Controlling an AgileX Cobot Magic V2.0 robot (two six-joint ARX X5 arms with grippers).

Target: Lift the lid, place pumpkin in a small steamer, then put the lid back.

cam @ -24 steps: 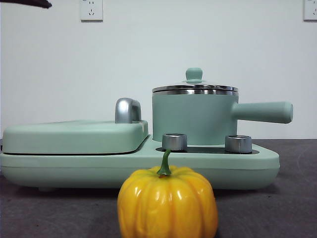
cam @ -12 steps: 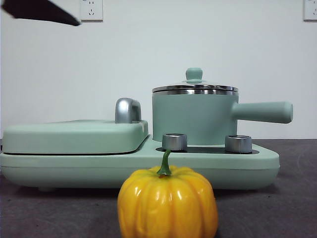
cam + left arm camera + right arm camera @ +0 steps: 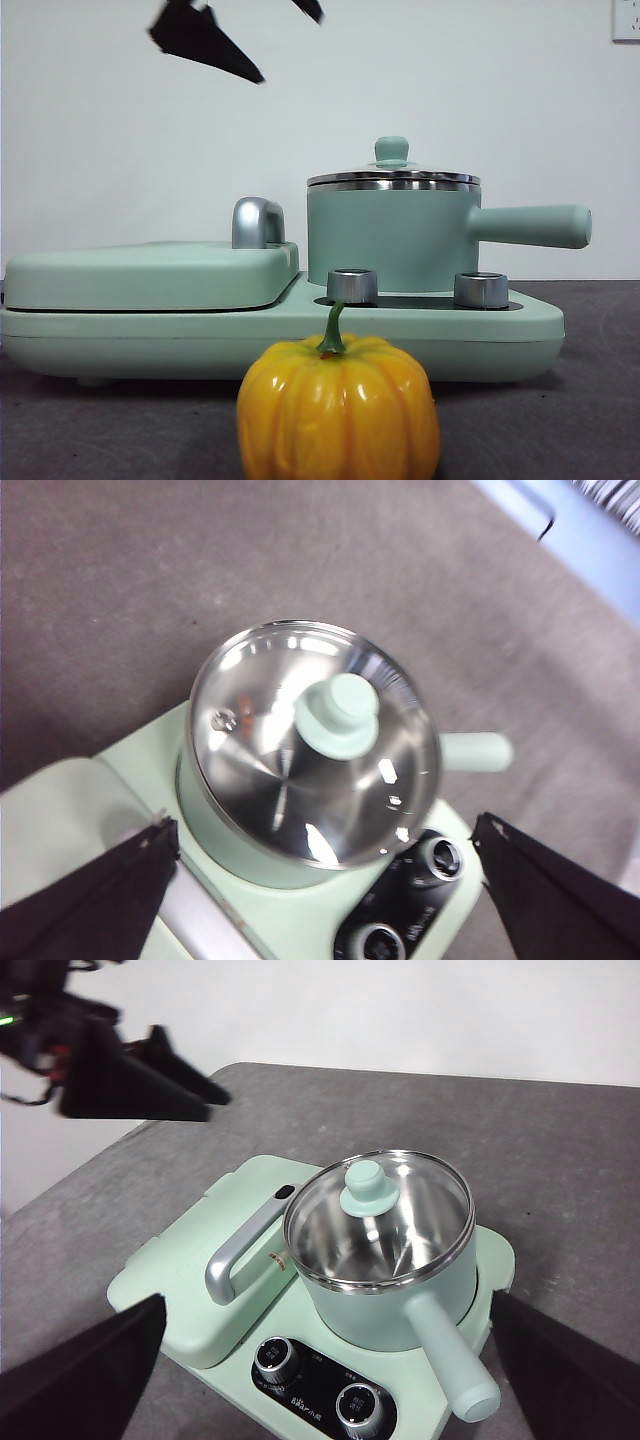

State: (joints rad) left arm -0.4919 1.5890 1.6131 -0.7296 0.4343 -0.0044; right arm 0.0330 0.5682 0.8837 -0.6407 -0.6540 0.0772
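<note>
I need to uncover the small saucepan [image 3: 385,240] for the pumpkin, so next I should grab the glass lid by its mint-green knob [image 3: 391,150] with my left gripper.
The yellow-orange pumpkin [image 3: 338,408] stands on the table at the very front, before the cooker; neither wrist view shows it. Behind it the mint-green small saucepan [image 3: 385,240] sits on the cooker's right half, its long handle [image 3: 530,225] pointing right. The glass lid [image 3: 392,177] rests on the saucepan, knob [image 3: 337,713] up. My left gripper [image 3: 290,50] hangs open high above and left of the lid [image 3: 270,780], touching nothing. My right gripper [image 3: 328,1302] is open and empty, well back from the saucepan [image 3: 380,1320], and the front view does not show it.
The flat mint-green griddle cover [image 3: 150,272] with its chrome handle [image 3: 256,222] fills the cooker's left half. Two steel dials [image 3: 352,286] [image 3: 481,290] sit on the cooker base [image 3: 450,340] in front of the saucepan. Grey tabletop lies all around.
My left gripper has come from the front view's top left corner rightward and lower, toward the saucepan. Pumpkin, lid and saucepan have not moved.
</note>
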